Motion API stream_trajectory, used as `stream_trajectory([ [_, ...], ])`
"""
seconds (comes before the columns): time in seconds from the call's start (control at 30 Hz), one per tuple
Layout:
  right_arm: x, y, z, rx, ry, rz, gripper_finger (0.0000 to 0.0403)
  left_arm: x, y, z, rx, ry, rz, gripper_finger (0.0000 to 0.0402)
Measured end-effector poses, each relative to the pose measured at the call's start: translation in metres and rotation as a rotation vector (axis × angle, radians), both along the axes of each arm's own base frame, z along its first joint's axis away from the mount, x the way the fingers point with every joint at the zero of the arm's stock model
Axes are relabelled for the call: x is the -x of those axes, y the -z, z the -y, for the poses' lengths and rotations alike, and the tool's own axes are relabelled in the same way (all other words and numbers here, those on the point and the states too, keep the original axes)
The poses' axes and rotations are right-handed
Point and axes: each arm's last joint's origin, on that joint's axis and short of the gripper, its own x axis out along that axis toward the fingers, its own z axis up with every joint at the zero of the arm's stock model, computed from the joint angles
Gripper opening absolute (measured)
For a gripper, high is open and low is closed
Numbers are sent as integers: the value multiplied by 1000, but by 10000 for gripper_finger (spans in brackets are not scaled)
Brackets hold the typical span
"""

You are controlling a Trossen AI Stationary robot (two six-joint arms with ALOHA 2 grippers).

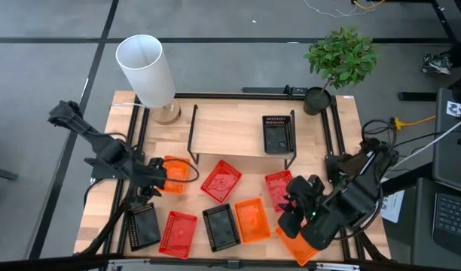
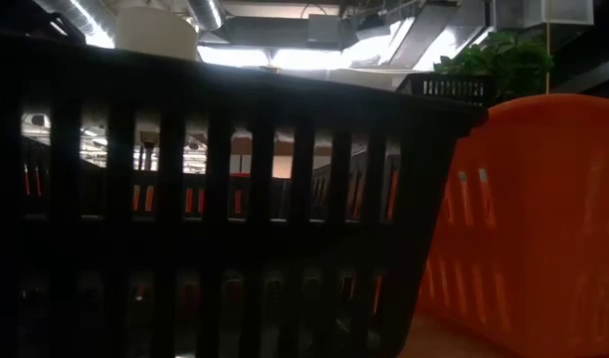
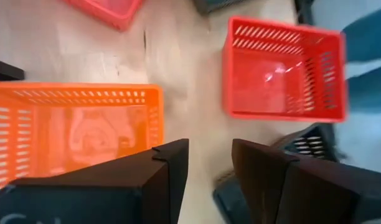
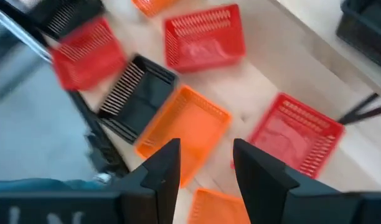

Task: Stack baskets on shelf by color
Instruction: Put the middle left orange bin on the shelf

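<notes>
I should next use my left gripper to grab the orange basket beside it by the rim of the basket's short end point(image 1: 173, 193). Then the basket can be stacked on the shelf point(image 1: 230, 132).
The shelf point(image 1: 230, 132) stands at the table's far middle and carries one black basket point(image 1: 278, 135). Below it on the table lie an orange basket point(image 1: 179, 173), two red baskets point(image 1: 221, 181) point(image 1: 276, 186), an orange basket point(image 1: 251, 219), a black basket point(image 1: 220, 226), a red basket point(image 1: 178, 232), a black basket point(image 1: 142, 226) and an orange basket point(image 1: 302, 248) partly under the right arm. My left gripper point(image 1: 158, 179) point(image 3: 209, 168) is open, beside the orange basket point(image 3: 78, 127). My right gripper point(image 1: 292, 213) point(image 4: 206, 165) is open above an orange basket point(image 4: 184, 130).
A white lamp point(image 1: 148, 71) stands at the table's far left corner and a potted plant point(image 1: 340, 60) at its far right. A black frame point(image 1: 336, 143) edges the table. In the low view a black basket point(image 2: 215, 209) and an orange one point(image 2: 533, 219) fill the picture.
</notes>
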Motion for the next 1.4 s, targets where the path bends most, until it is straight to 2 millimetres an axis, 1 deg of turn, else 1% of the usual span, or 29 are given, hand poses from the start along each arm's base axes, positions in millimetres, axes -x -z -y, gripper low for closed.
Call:
stream_trajectory([
  [0.1,0,25,-4,-20,64,-94,147,-9,10,6,-88,18,-24,116],
  [0.27,4,63,-12,-64,174,-210,147,-23,29,12,-224,-16,-86,116],
  [0.43,7,85,-19,-94,201,-247,147,-35,50,21,-269,0,-189,116],
  [0.53,8,90,-20,-95,228,-248,147,-39,61,25,-290,9,-243,116],
  [0.63,8,90,-20,-103,247,-243,147,-44,71,27,-330,5,-275,116],
  [0.93,8,89,-19,-92,228,-248,147,-59,98,37,-376,-4,-316,115],
  [1.0,8,89,-19,-89,221,-250,147,-61,105,38,-388,-25,-349,105],
  [1.07,8,89,-19,-87,217,-251,147,-60,109,37,-387,-55,-400,75],
  [1.13,9,89,-20,-82,202,-253,147,-56,109,36,-357,-103,-457,27],
  [1.17,9,89,-20,-78,191,-254,147,-54,107,35,-336,-130,-475,14],
  [1.23,9,89,-21,-74,177,-257,147,-49,99,35,-273,-161,-505,6],
  [1.3,9,89,-21,-70,167,-258,147,-45,82,36,-230,-196,-521,2],
  [1.4,9,89,-21,-67,161,-260,147,-39,46,35,-202,-262,-531,1],
])
